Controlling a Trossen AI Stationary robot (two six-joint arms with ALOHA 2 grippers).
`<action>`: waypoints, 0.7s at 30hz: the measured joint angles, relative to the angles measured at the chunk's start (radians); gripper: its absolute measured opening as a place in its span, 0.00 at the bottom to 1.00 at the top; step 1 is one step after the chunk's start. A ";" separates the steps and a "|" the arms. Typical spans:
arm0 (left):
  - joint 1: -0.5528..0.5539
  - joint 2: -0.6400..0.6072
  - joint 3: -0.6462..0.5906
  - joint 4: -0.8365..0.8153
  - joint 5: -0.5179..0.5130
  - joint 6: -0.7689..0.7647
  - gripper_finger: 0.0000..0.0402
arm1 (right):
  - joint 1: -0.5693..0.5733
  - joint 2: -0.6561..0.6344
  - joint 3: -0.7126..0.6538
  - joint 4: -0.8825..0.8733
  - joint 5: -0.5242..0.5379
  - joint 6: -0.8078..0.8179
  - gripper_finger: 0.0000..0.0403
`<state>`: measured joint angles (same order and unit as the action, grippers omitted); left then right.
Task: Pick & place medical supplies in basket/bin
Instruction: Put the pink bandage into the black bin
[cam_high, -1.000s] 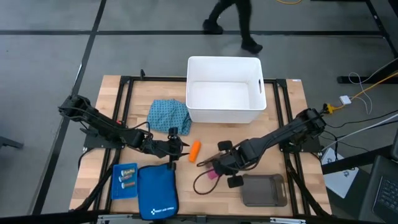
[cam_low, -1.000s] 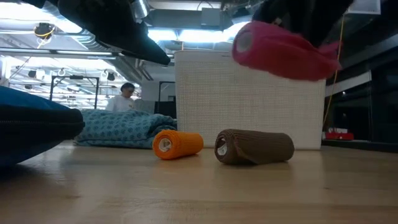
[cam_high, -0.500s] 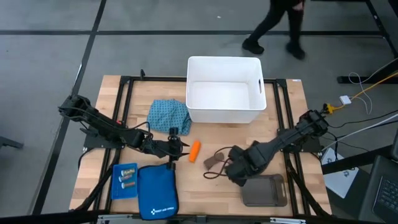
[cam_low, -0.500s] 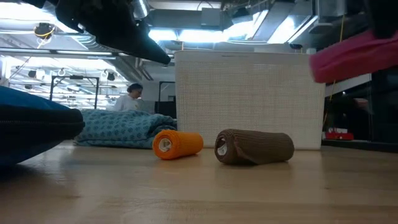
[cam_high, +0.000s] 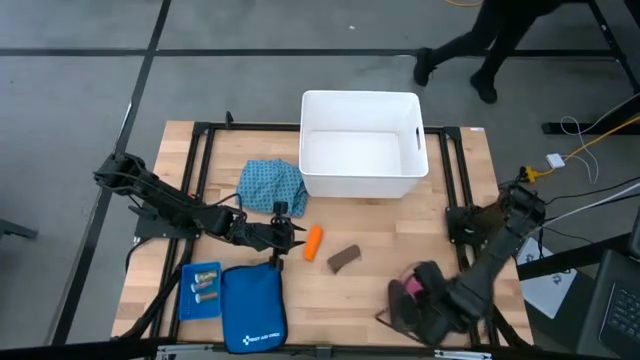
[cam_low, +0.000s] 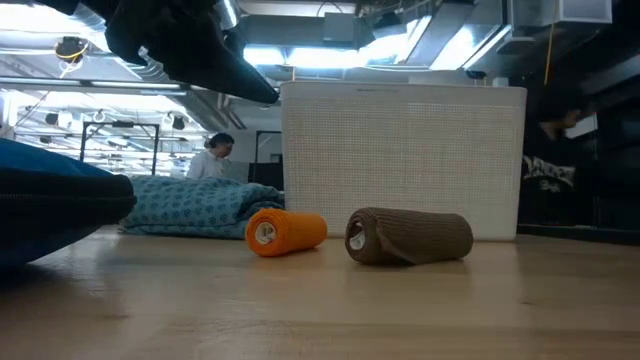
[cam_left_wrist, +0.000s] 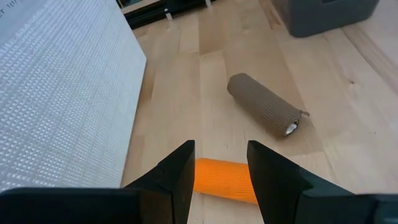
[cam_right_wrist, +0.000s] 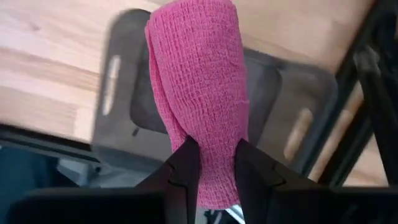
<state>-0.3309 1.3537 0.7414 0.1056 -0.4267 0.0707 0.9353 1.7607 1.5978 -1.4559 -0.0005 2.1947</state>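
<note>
My right gripper will keep its hold on the pink roll (cam_right_wrist: 199, 93), because the roll is still above the grey tray. I should lower the roll about 6 cm first, then let go of it.
The white tub (cam_high: 362, 158) stands at the far middle of the table, and the teal cloth bundle (cam_high: 272, 185) lies to its left. An orange roll (cam_high: 314, 241) and a brown roll (cam_high: 343, 259) lie on the wood in front of the tub. Small vials sit in a blue tray (cam_high: 203, 290). My left gripper (cam_high: 287, 236) is open and hovers just left of the orange roll (cam_left_wrist: 225, 185), well above the table. My right gripper (cam_high: 412, 293) is at the near right, shut on a pink roll (cam_right_wrist: 199, 93). My right gripper pinches the pink roll near one end (cam_right_wrist: 208, 149) between its two fingers (cam_right_wrist: 186, 171). The rest of the roll sticks out beyond the fingertips. The roll is lifted clear, above the grey tray (cam_right_wrist: 280, 106).
A large blue zip pouch (cam_high: 253, 308) lies at the near left beside the vial tray. A grey tray (cam_high: 430, 318) sits at the near right under my right gripper. Bare wood lies between the rolls and the grey tray. A person walks on the floor beyond the table.
My right gripper has carried the pink roll from the table's middle toward the near right corner, over the grey tray. It has left the low view. The brown roll it stood over now shows. The person beyond the table has walked to the right.
</note>
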 joint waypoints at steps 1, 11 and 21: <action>0.000 0.000 0.000 0.000 0.000 0.003 0.36 | 0.019 0.001 0.000 -0.006 0.000 0.025 0.20; 0.025 0.000 0.000 0.054 0.020 0.085 0.36 | 0.056 0.052 -0.001 -0.001 0.030 0.052 0.20; 0.059 0.000 0.000 0.046 0.036 0.081 0.36 | 0.078 0.119 -0.001 0.034 0.010 0.062 0.20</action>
<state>-0.2718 1.3537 0.7414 0.1516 -0.3912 0.1514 1.0132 1.8798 1.5967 -1.4224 0.0091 2.2565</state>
